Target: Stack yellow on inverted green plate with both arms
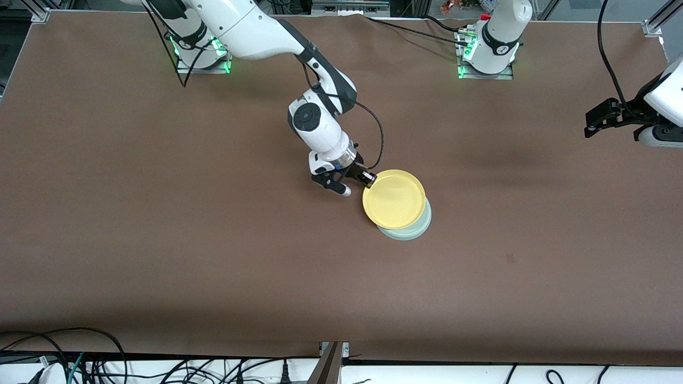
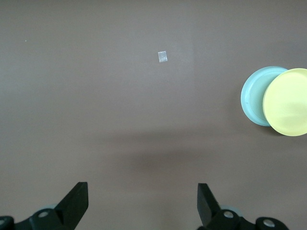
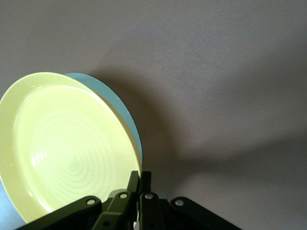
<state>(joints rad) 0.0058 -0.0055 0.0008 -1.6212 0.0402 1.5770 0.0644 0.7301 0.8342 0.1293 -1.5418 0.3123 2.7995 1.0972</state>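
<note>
The yellow plate needs to go about 3 cm across, further over the green plate, and about 1 cm down before my right gripper opens to let go of it. In the front view the green plate (image 1: 411, 229) sticks out below the yellow plate's rim (image 1: 395, 227).
The yellow plate (image 1: 394, 198) is right side up and held over the pale green plate (image 1: 411, 229), covering most of it and offset a little toward the right arm's end. My right gripper (image 1: 368, 180) is shut on the yellow plate's rim, on the side toward the robots' bases. In the right wrist view the yellow plate (image 3: 67, 143) takes up the left part of the picture beside the shut fingers (image 3: 139, 182), with the green plate (image 3: 117, 105) showing as a crescent under it. My left gripper (image 1: 589, 129) is open and empty, high over the table's left-arm end. The left wrist view shows both plates (image 2: 288, 101), the green one (image 2: 253, 96) partly covered.
A small pale square of tape (image 2: 163, 56) lies on the brown table (image 1: 160, 213). Cables run along the table edge nearest the front camera.
</note>
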